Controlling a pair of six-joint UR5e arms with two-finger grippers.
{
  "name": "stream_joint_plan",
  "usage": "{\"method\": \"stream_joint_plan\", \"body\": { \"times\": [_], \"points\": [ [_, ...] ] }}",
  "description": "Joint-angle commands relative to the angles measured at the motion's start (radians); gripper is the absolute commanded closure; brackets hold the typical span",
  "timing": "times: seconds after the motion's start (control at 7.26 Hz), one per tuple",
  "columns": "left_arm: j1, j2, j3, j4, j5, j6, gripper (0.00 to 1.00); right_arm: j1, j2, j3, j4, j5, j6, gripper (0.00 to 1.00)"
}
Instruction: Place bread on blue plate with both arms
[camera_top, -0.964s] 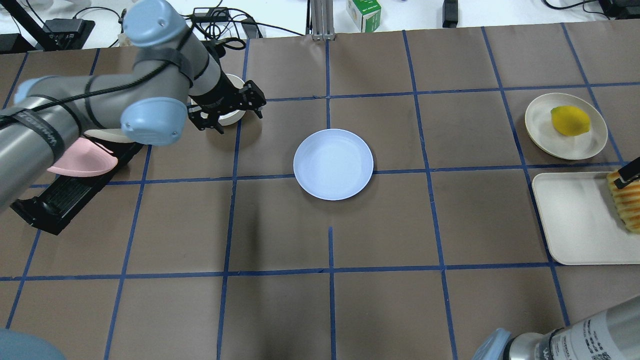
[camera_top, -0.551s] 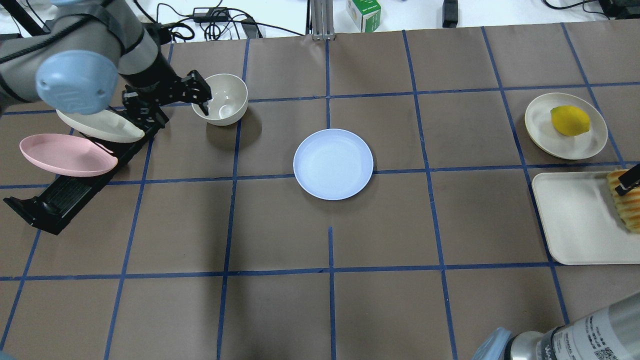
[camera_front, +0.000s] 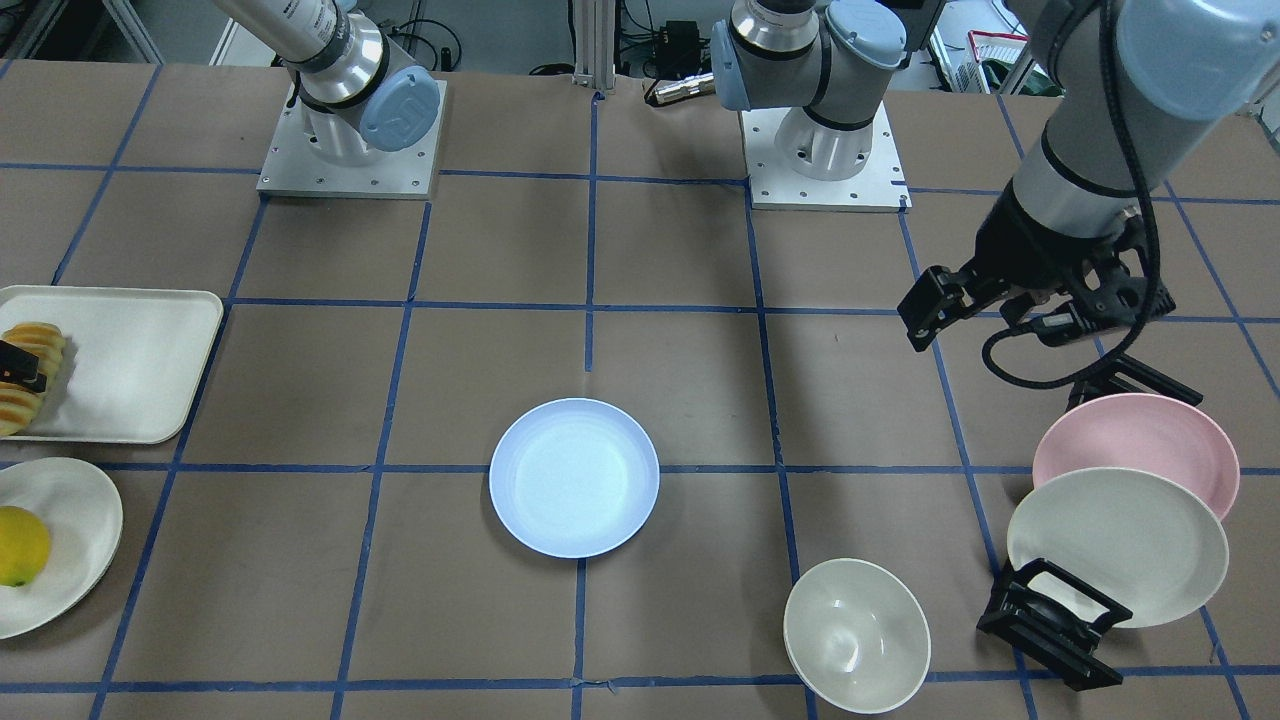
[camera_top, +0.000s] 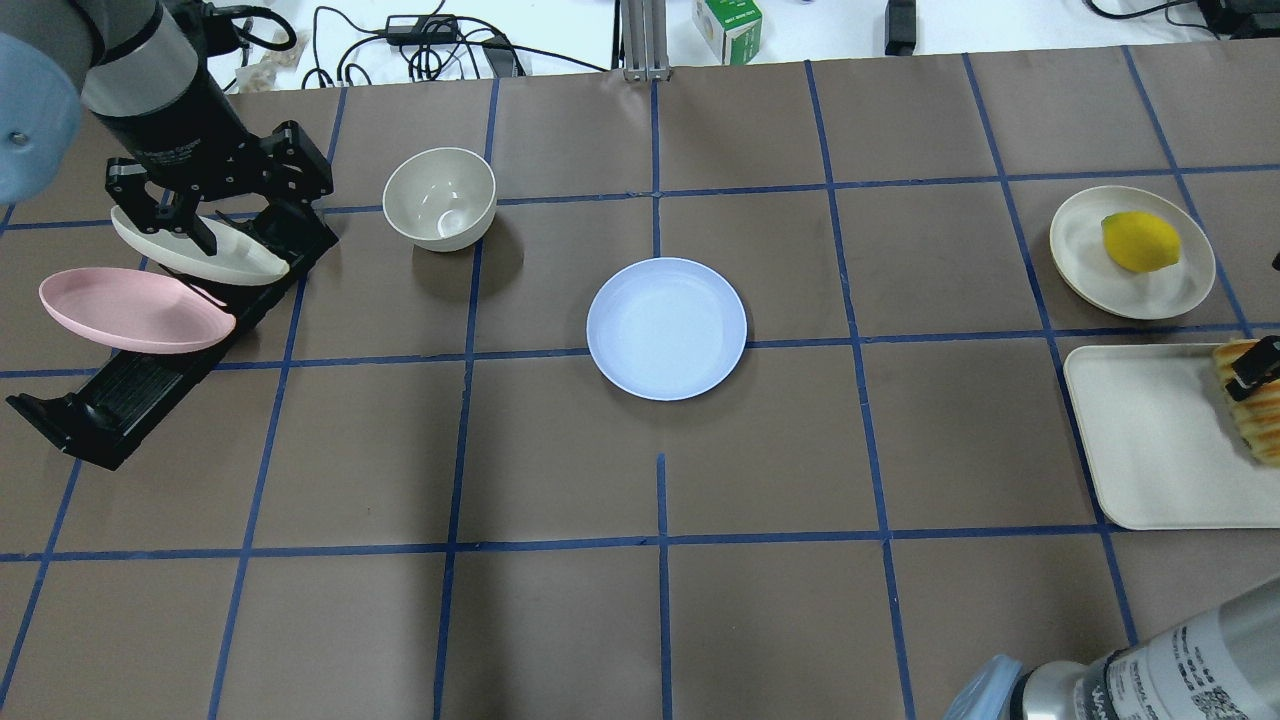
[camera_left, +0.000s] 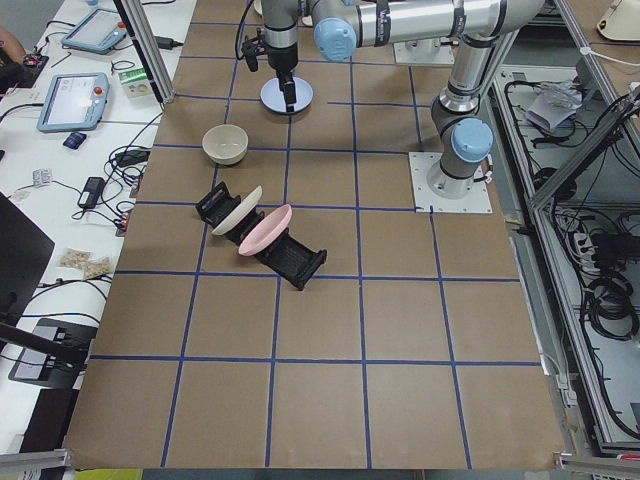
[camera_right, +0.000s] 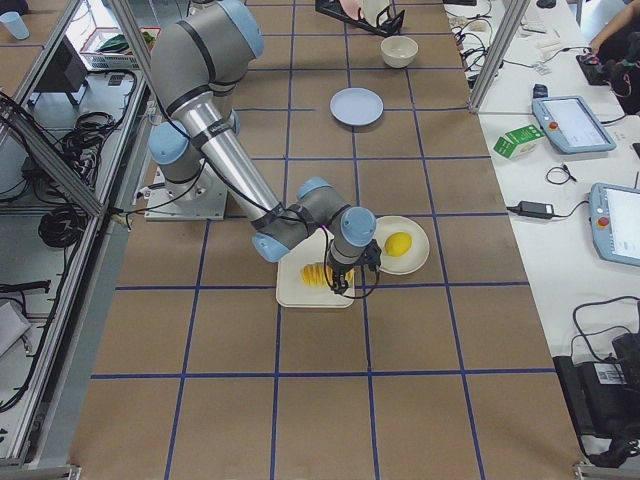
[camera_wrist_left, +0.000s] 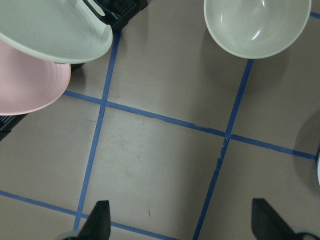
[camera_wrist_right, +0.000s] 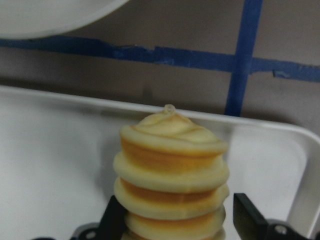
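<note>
The bread is to go on the blue plate (camera_front: 573, 476), so my right gripper next needs to grab the bread across its ridged middle (camera_front: 26, 378) and then put it there.
The bread (camera_top: 1255, 415) lies on a cream tray (camera_top: 1150, 440) at the table's right edge. It also shows in the right wrist view (camera_wrist_right: 170, 170). My right gripper (camera_wrist_right: 180, 220) is open and straddles the loaf, one finger on each side. The left finger is against the loaf and the right finger (camera_wrist_right: 245, 215) stands a little apart from it. The blue plate (camera_top: 666, 328) sits empty at the table's middle. My left gripper (camera_top: 175, 215) is open and empty, far to the left above the dish rack. Its fingertips (camera_wrist_left: 100, 220) are wide apart over bare table.
A black dish rack (camera_top: 110, 400) at the left holds a pink plate (camera_top: 130, 310) and a cream plate (camera_top: 240, 262). A cream bowl (camera_top: 440, 198) stands right of it. A lemon (camera_top: 1140, 242) lies on a small cream plate (camera_top: 1085, 260) behind the tray.
My left arm has swung left, from beside the cream bowl to above the dish rack. My right gripper has sunk slightly around the bread.
</note>
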Motion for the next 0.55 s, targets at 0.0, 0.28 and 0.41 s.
{"method": "stream_joint_plan", "body": {
  "times": [0.0, 0.28, 0.41],
  "points": [
    [-0.016, 0.039, -0.009, -0.035, -0.008, -0.006, 0.00, 0.008, -0.014, -0.017, 0.009, 0.001, 0.005, 0.93],
    [-0.019, 0.016, -0.005, -0.022, -0.010, 0.006, 0.00, 0.037, -0.053, -0.034, 0.040, 0.002, 0.013, 1.00],
    [-0.023, 0.013, -0.003, -0.017, -0.011, 0.001, 0.00, 0.053, -0.091, -0.037, 0.066, 0.004, 0.018, 1.00]
  ]
}}
